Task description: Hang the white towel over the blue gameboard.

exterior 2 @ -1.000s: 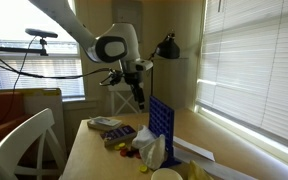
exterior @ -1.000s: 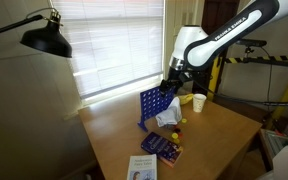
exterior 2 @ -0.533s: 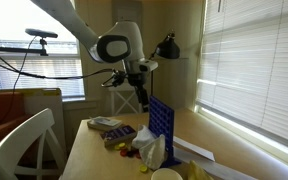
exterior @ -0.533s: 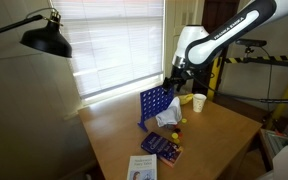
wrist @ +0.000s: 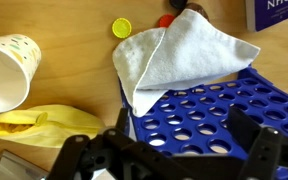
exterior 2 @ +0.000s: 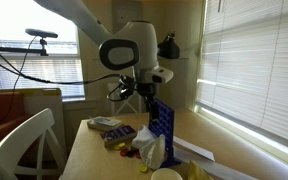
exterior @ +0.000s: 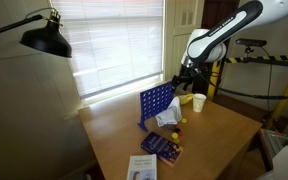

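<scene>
Next, my gripper takes the white towel [exterior: 169, 117] by the corner resting against the blue gameboard, which leaves the rest of the towel free to drape over the gameboard.
The blue gameboard [exterior: 155, 103] stands upright on the wooden table, also in the other exterior view [exterior 2: 165, 127]. The white towel [exterior: 169, 117] lies crumpled at its foot, leaning against it [exterior 2: 149, 150]. In the wrist view the towel [wrist: 179, 55] rests on the table with one corner against the perforated board [wrist: 199, 115]. My gripper [wrist: 174, 160] is open and empty, hovering just above the board's top edge, its fingers [wrist: 259, 150] spread to either side. It shows in both exterior views [exterior: 180, 80] [exterior 2: 148, 93].
A paper cup [wrist: 6, 70] and a yellow banana-like object [wrist: 39, 122] lie beside the board. Yellow [wrist: 122, 28] and red discs sit by the towel. A blue book [exterior: 164, 146] and white booklet [exterior: 142, 168] lie near the table's front. A black lamp [exterior: 46, 38] stands left.
The arm has swung sideways and the gripper has moved across above the gameboard at about the same height. The towel and board have not moved.
</scene>
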`<state>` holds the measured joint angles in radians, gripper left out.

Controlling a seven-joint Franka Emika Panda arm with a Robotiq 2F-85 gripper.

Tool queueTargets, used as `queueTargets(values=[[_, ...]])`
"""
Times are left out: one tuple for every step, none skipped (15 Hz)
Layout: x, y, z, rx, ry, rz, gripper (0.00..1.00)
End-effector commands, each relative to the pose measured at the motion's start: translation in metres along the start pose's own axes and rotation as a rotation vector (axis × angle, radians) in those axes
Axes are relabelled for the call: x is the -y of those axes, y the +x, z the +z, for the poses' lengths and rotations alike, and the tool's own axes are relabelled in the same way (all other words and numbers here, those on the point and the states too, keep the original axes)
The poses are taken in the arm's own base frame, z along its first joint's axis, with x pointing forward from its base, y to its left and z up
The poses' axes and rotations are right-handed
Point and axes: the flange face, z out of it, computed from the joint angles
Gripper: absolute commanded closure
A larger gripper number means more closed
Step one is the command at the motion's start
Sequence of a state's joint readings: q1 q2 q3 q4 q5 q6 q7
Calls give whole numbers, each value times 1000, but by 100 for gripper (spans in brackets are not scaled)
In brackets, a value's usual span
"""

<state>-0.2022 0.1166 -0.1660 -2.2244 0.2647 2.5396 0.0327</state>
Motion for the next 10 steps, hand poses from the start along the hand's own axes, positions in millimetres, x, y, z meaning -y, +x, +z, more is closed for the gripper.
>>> queueTargets(values=[[-21,1,24,36,44,-8,0],[-26,1,30,38,49,-11,0],[-31,1,35,45,48,-18,0],[-35,1,40,51,47,-25,0],[-39,1,44,54,44,-33,0],[-41,1,47,52,41,-43,0],[-43,0,51,52,41,-50,0],[-43,1,54,46,43,-57,0],[-43,2,58,31,41,-64,0],[-42,3,60,20,41,-75,0]])
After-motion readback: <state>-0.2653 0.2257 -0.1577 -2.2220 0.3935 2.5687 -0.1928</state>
